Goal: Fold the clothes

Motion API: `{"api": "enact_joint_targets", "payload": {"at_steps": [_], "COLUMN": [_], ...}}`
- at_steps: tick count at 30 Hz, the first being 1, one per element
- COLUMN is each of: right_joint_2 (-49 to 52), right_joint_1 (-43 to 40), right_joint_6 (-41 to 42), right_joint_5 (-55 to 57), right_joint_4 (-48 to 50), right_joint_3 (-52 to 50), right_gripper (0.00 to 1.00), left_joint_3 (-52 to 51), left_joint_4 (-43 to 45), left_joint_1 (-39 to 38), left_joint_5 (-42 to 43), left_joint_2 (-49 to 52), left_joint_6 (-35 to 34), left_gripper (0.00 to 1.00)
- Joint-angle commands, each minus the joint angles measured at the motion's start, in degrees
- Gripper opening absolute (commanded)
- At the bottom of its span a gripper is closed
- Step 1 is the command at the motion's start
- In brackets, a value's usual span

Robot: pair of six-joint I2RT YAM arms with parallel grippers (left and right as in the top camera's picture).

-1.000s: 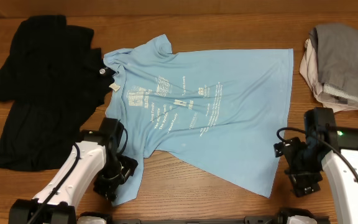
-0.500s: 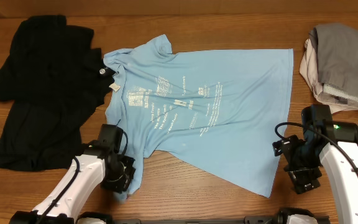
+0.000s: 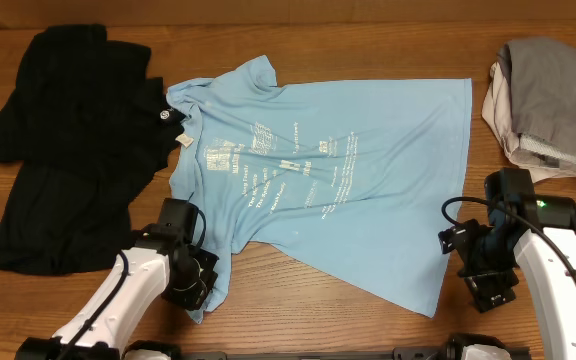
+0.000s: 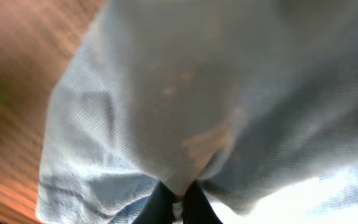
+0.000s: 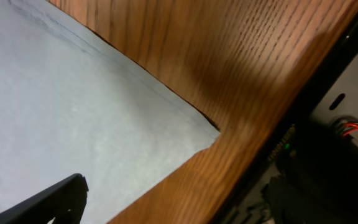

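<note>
I need to grab the light blue T-shirt (image 3: pixel 338 190) next with my right gripper by the T-shirt's near hem corner, matching the pinched sleeve. Then I can fold the near side of the T-shirt over.
The clothes, a light blue T-shirt (image 3: pixel 338 190) with rows of white printed text facing up, lie spread flat across the middle of the wooden table. My left gripper (image 3: pixel 190 290) sits on the shirt's near-left sleeve, shut on a pinch of the blue fabric (image 4: pixel 166 124), which bunches up over the black fingertips (image 4: pixel 160 205). My right gripper (image 3: pixel 465 262) hovers open just right of the shirt's near-right hem corner (image 5: pixel 207 127). One of its fingers (image 5: pixel 48 202) is over the cloth, the other over bare wood, and nothing is between them.
A black shirt (image 3: pixel 68 140) with a small white logo lies crumpled at the left, touching the blue shirt's collar side. Folded grey and beige garments (image 3: pixel 553 100) sit at the back right. The table's front edge and black frame (image 5: pixel 340 93) are close to the right gripper.
The left gripper has shut on the sleeve fabric and shifted slightly towards the shirt. The right gripper has dipped a little, still open.
</note>
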Motion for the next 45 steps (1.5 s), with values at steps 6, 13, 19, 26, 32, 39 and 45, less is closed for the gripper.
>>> {"api": "enact_joint_targets", "payload": {"at_steps": [6, 13, 19, 26, 32, 39, 45], "right_joint_2": [0.0, 0.0, 0.0, 0.1, 0.1, 0.1, 0.1], "right_joint_1": [-0.2, -0.2, 0.8, 0.9, 0.9, 0.9, 0.9], "right_joint_6": [-0.3, 9.5, 9.7, 12.7, 16.1, 16.2, 16.1], "right_joint_5": [-1.5, -4.2, -10.0, -10.1, -10.0, -10.3, -10.9], "right_joint_4": [-3.2, -0.1, 6.3, 11.3, 13.8, 19.2, 24.2], "right_joint_3": [-0.3, -6.7, -12.3, -18.0, -23.5, -26.4, -26.5], "right_gripper": [0.91, 0.92, 0.88, 0.84, 0.85, 0.70, 0.66], "left_joint_3": [12.2, 14.3, 14.4, 14.4, 14.3, 14.2, 14.2], "left_joint_4": [-2.3, 0.0, 1.2, 2.1, 2.5, 2.5, 2.3], "left_joint_1": [0.5, 0.5, 0.5, 0.5, 0.5, 0.5, 0.5], "left_joint_5": [-7.7, -11.3, -12.7, -13.7, -15.0, -15.9, -17.4], "left_joint_2": [2.4, 2.4, 2.4, 2.4, 2.4, 2.4, 2.4], "left_joint_6": [19.3, 16.7, 16.0, 16.0, 16.0, 16.3, 16.3], "left_gripper": [0.04, 0.04, 0.04, 0.04, 0.04, 0.04, 0.04]}}
